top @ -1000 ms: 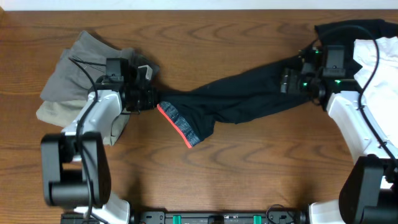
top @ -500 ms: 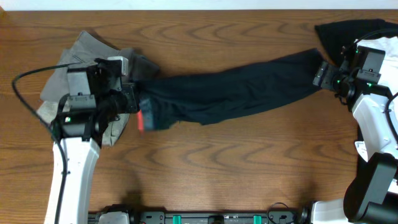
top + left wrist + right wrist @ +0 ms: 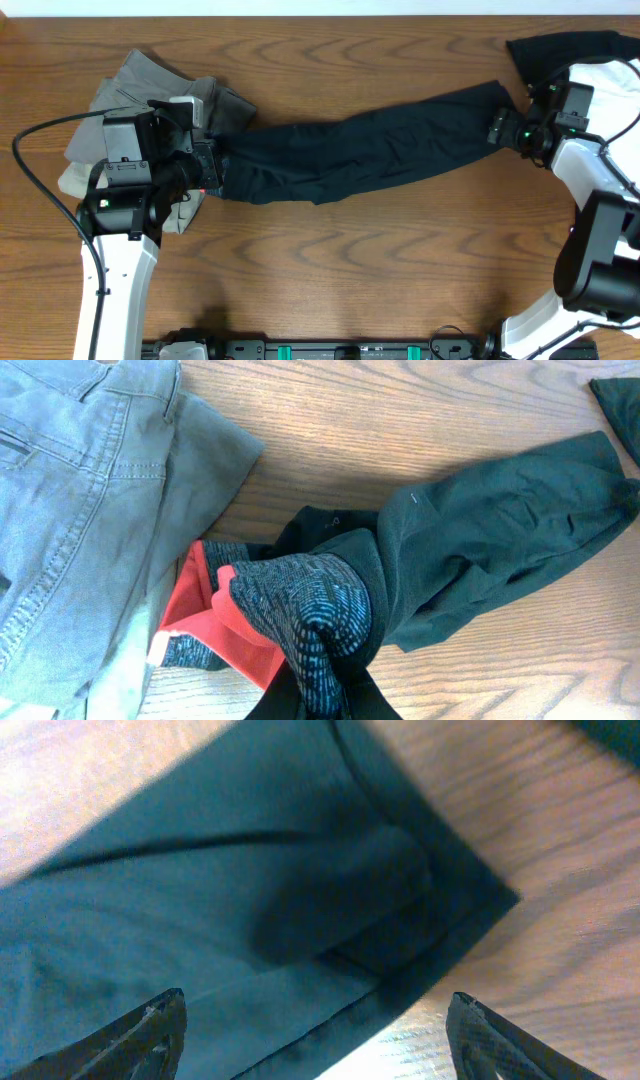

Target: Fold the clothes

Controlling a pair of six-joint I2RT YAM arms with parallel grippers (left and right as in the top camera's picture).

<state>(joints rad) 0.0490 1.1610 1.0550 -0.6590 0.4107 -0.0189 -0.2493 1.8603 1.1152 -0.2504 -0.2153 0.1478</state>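
Note:
The robot's right gripper needs to grab the long black trousers (image 3: 370, 150) by the leg hem next, opposite the held waistband. This will stretch the trousers out for folding.
The long black trousers (image 3: 370, 150) lie stretched across the table from left to right. My left gripper (image 3: 205, 172) is shut on their bunched waistband, whose red lining (image 3: 225, 635) and grey knit band (image 3: 310, 620) show right in front of the left gripper (image 3: 325, 705). My right gripper (image 3: 500, 128) hovers open over the leg hem (image 3: 430, 950) at the far right. Its fingertips (image 3: 160, 1015) straddle the dark cloth and bare wood, holding nothing.
A pile of grey garments (image 3: 130, 100) over a beige one (image 3: 75, 180) lies at the left, touching the waistband; grey trousers (image 3: 80, 490) fill the left wrist view's left side. Black (image 3: 560, 45) and white (image 3: 610, 85) garments sit at the back right corner.
The left gripper pulled the waistband left to the grey pile, while the right gripper moved right along the leg. The trousers now lie straighter, with the red lining tucked from overhead sight.

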